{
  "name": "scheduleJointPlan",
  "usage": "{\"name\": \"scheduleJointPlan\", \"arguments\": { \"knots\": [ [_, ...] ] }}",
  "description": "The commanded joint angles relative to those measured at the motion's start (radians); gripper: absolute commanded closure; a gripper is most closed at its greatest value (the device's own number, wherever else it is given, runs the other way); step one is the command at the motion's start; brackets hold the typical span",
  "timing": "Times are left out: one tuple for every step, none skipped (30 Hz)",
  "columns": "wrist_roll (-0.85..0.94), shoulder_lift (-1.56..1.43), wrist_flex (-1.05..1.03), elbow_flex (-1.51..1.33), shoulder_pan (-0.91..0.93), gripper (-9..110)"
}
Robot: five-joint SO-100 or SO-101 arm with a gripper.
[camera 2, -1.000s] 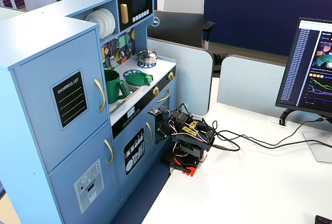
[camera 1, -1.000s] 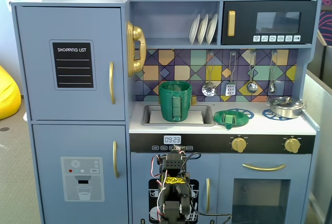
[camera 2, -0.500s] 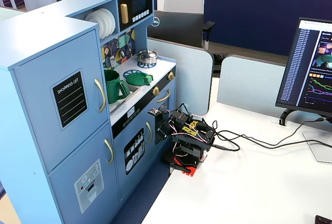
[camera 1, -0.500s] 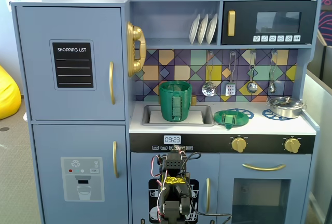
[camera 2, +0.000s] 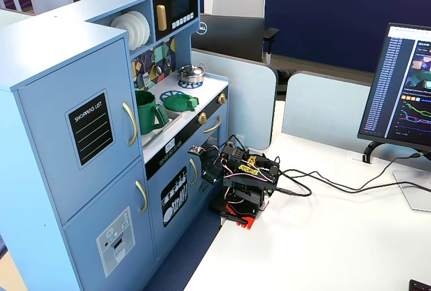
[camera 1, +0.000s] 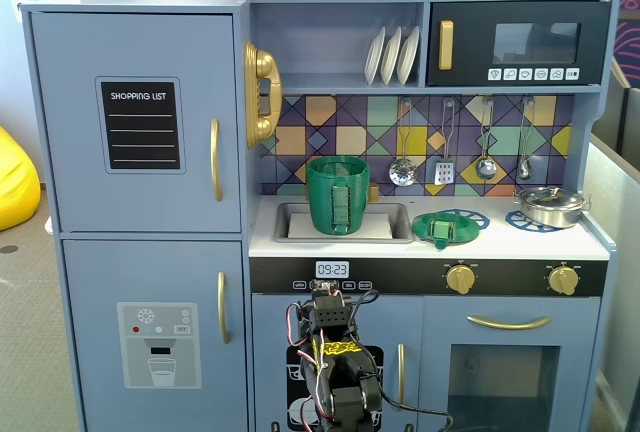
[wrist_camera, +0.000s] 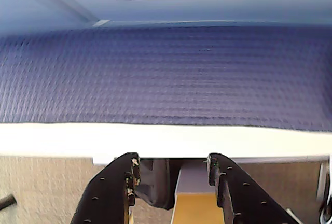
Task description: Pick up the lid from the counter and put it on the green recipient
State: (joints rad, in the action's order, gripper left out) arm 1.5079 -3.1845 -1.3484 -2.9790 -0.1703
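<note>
My gripper grabs the green lid by its light-green square knob next. Then it puts the green lid on the green recipient.
The green lid lies on the white counter over a blue burner ring, right of the sink; it also shows in the other fixed view. The tall green recipient stands upright in the sink with its strap handle facing front, and shows in the other fixed view too. My arm sits folded on the white table in front of the kitchen's lower doors, well below the counter. In the wrist view my gripper is open and empty. Neither lid nor recipient shows there.
A shiny silver pot stands on the right burner ring. Utensils hang on the backsplash above the counter. The counter's front panel carries gold knobs. A monitor and cables lie on the table to the arm's right.
</note>
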Motion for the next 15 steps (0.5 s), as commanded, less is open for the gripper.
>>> {"name": "scheduleJointPlan", "arguments": {
  "knots": [
    [0.005, 0.008, -0.183, -0.018, 0.078, 92],
    [0.005, 0.008, -0.183, -0.018, 0.138, 92],
    [0.005, 0.006, -0.184, -0.018, 0.212, 92],
    [0.017, 0.006, -0.184, -0.018, 0.288, 87],
    [0.026, 0.006, -0.184, -0.018, 0.322, 80],
    [0.017, 0.009, -0.183, -0.018, 0.321, 89],
    [0.003, 0.023, -0.143, -0.017, 0.333, 97],
    [-0.012, 0.049, -0.091, 0.000, 0.359, 96],
    [0.031, 0.083, -0.055, 0.040, 0.397, 97],
    [0.060, 0.132, 0.009, 0.092, 0.446, 95],
    [0.075, 0.189, 0.086, 0.156, 0.502, 92],
    [0.089, 0.245, 0.149, 0.229, 0.565, 91],
    [0.110, 0.299, 0.209, 0.305, 0.627, 90],
    [0.110, 0.348, 0.275, 0.379, 0.684, 89],
    [0.100, 0.390, 0.345, 0.445, 0.733, 87]
  ]
}}
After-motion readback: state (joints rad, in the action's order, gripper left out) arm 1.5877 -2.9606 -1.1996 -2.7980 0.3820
